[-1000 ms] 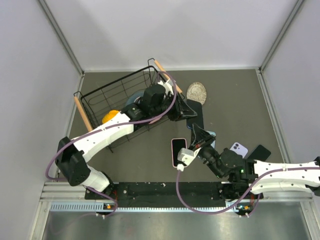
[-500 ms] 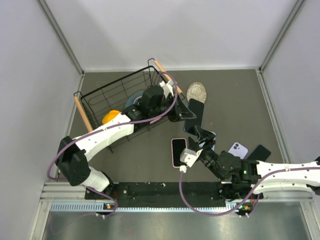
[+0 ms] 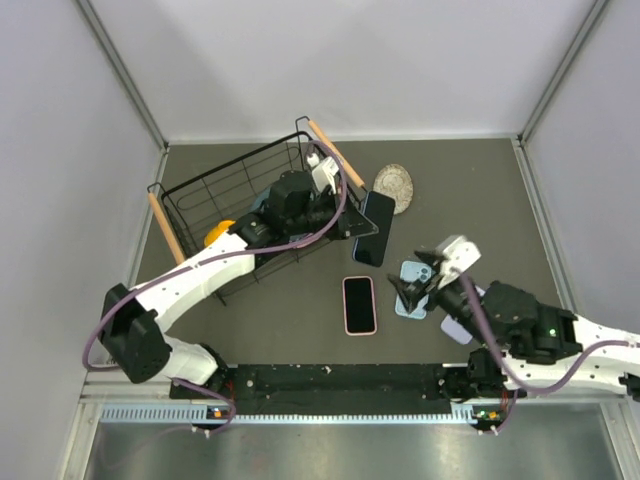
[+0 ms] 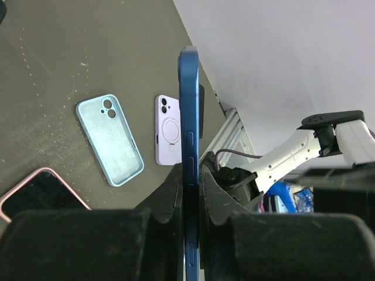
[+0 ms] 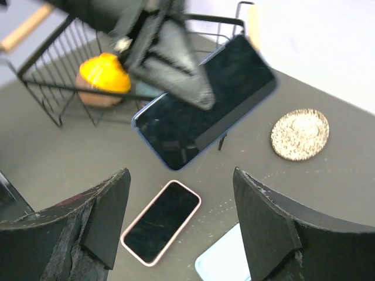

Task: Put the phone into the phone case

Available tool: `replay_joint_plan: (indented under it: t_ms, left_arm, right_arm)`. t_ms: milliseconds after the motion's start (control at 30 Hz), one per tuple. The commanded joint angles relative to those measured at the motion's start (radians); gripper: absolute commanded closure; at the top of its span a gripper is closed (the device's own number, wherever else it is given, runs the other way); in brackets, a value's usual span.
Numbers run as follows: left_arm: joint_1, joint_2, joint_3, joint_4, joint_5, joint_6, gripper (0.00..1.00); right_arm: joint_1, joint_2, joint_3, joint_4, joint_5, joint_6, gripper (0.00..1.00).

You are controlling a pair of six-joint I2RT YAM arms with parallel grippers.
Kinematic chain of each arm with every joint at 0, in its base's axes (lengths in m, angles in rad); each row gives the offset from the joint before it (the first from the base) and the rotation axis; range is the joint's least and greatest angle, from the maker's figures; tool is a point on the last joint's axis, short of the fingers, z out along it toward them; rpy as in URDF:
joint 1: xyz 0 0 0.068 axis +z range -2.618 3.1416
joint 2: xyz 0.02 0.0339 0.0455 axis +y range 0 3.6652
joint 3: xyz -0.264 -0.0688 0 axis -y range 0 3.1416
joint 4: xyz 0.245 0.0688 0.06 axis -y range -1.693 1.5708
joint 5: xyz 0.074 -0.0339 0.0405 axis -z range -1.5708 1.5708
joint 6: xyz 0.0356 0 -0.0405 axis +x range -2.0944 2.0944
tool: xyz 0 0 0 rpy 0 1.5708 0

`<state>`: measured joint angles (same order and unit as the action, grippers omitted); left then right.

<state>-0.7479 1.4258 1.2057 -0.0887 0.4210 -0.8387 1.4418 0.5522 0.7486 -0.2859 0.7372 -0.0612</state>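
I will reach the dark blue phone with my right gripper and grab its free long edge (image 3: pixel 387 231) (image 5: pixel 227 124), so the opposite edge stays free to go into the case.
My left gripper (image 3: pixel 357 226) is shut on the front and back of a dark blue phone (image 3: pixel 374 228), holding it off the table beside the basket. Its wrist view shows that phone (image 4: pixel 188 117) edge-on between the jaws of the left gripper (image 4: pixel 189 182). An empty light blue phone case (image 3: pixel 411 289) (image 4: pixel 109 139) lies flat, its near part under my right gripper (image 3: pixel 424 286). The right gripper (image 5: pixel 181 225) is open with nothing in it, above the table between a pink-cased phone (image 5: pixel 161 221) and the blue case's corner (image 5: pixel 225 264). The blue phone (image 5: pixel 205 99) hangs ahead of it.
The pink-cased phone (image 3: pixel 359 304) lies screen up in the middle. A lilac case (image 4: pixel 169 129) lies right of the blue one. A wire basket (image 3: pixel 200 195) with a yellow object (image 5: pixel 104 79) stands at the left. A speckled round disc (image 3: pixel 394 185) lies behind.
My right gripper has opened, let go of the blue phone and pulled back to the right over the blue case. The left gripper keeps the phone and has shifted it slightly left.
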Motion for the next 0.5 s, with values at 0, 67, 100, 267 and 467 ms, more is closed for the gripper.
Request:
replay_joint_plan:
  t_ms: [0,67,100,267,467]
  left_arm:
    - [0.005,-0.105,-0.031,0.076,-0.014,0.075,1.00]
    - [0.008,-0.128,-0.037,0.047,-0.030,0.090,1.00]
    - [0.012,-0.136,-0.043,0.038,-0.037,0.095,1.00]
    - [0.013,-0.185,-0.098,0.070,-0.021,0.093,1.00]
    - [0.013,-0.222,-0.162,0.138,0.027,0.075,1.00]
  right_arm:
    - [-0.102,-0.017,0.113,-0.122,-0.048,0.288,0.29]
    - [-0.164,0.066,0.171,-0.174,-0.067,0.284,0.29]
    - [-0.187,0.099,0.190,-0.224,-0.085,0.300,0.29]
    - [-0.450,0.202,0.250,-0.205,-0.491,0.418,0.29]
    - [-0.697,0.180,0.140,0.018,-0.932,0.576,0.25]
